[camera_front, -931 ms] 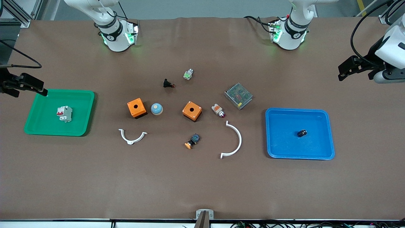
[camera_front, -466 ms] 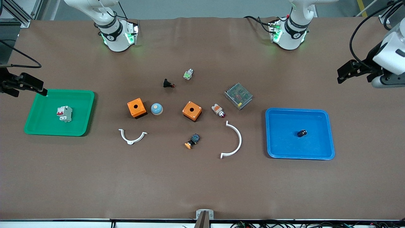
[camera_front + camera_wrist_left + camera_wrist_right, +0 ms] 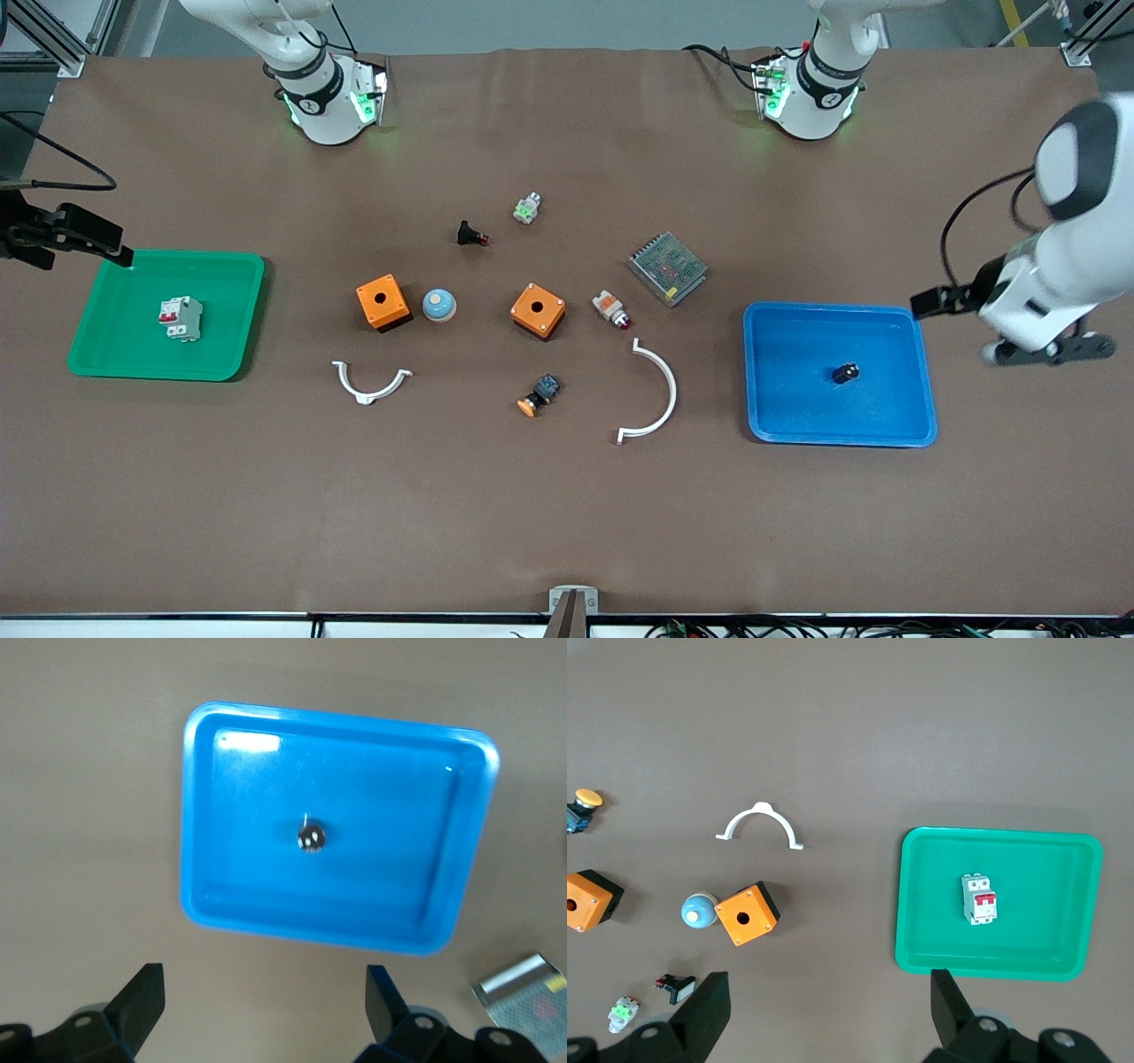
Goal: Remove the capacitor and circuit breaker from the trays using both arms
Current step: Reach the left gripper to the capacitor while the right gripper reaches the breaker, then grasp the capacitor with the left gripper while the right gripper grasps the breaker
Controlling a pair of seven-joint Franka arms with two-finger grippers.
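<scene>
I need to take the capacitor out of the blue tray, so I should grab it next by its round cylindrical body (image 3: pixel 845 373) with my left gripper.
The capacitor (image 3: pixel 846 373), a tiny black cylinder, lies in the blue tray (image 3: pixel 886 311); it also shows in the left wrist view (image 3: pixel 311 837) inside the tray (image 3: pixel 337 719). The breaker (image 3: pixel 181 318), a white block with red levers, lies in the green tray (image 3: pixel 115 359), and shows in the right wrist view (image 3: pixel 979 899). My left gripper (image 3: pixel 1050 352) is open and empty over the table beside the blue tray (image 3: pixel 264 1003). My right gripper (image 3: pixel 89 239) is open and empty over the green tray's farther corner (image 3: pixel 828 1003).
Between the trays lie two orange boxes (image 3: pixel 383 302) (image 3: pixel 538 310), a blue dome (image 3: pixel 438 305), a black switch (image 3: pixel 470 235), a metal mesh box (image 3: pixel 667 268), a white-and-orange part (image 3: pixel 610 308), an orange-capped button (image 3: pixel 539 395) and two white curved clips (image 3: pixel 370 383) (image 3: pixel 656 399).
My left arm has swung toward the front camera, from the table's end to beside the blue tray. The right arm has not moved. Both parts stay in their trays.
</scene>
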